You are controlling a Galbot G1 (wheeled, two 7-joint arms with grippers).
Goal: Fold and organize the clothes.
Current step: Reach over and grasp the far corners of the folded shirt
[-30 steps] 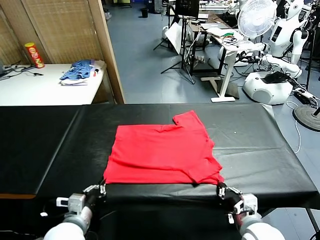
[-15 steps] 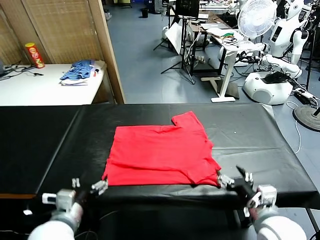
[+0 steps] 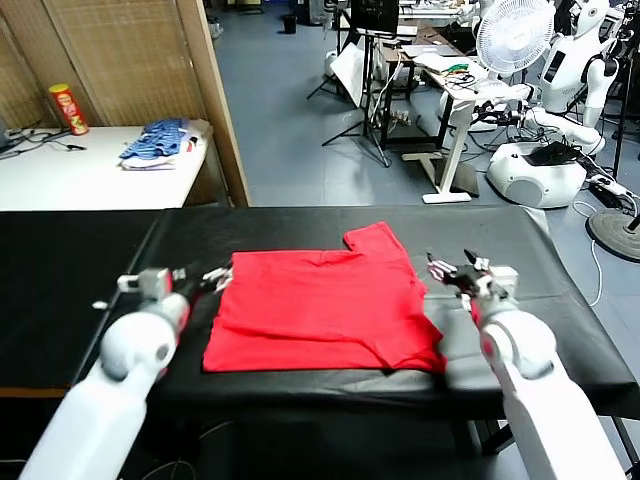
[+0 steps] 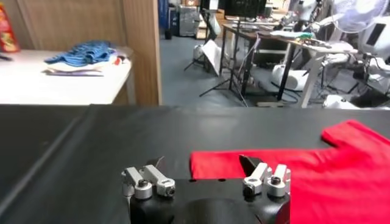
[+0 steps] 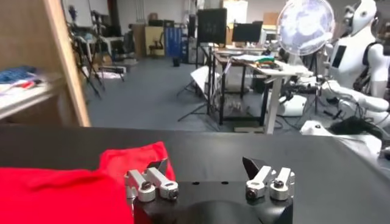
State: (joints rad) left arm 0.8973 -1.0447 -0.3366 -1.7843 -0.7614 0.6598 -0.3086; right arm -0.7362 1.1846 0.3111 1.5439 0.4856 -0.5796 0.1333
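Note:
My right gripper grabs the red T-shirt by its sleeve (image 3: 376, 240) (image 5: 141, 158) next, to fold the T-shirt over on the black table.
The red T-shirt (image 3: 322, 308) lies folded flat on the black table (image 3: 80, 290), one sleeve sticking out at its far right corner. No print or tag shows. My left gripper (image 3: 205, 278) is open and empty, raised just off the shirt's far left corner; in the left wrist view (image 4: 204, 165) the shirt's (image 4: 317, 164) edge lies ahead between the fingers. My right gripper (image 3: 458, 270) is open and empty, just off the shirt's right edge below the sleeve; the right wrist view (image 5: 206, 167) shows the sleeve (image 5: 131, 159) by one finger.
A white side table (image 3: 90, 170) at the far left holds a blue-and-white clothes pile (image 3: 160, 143) and a red-and-yellow can (image 3: 68, 110). Beyond the table are a wooden screen (image 3: 130, 60), desks, a fan (image 3: 512, 35) and white robots (image 3: 540, 150).
Both arms have lifted from the shirt's near corners at the table's front edge and moved forward, the left to the shirt's far left corner, the right to its right edge. The shirt stays flat.

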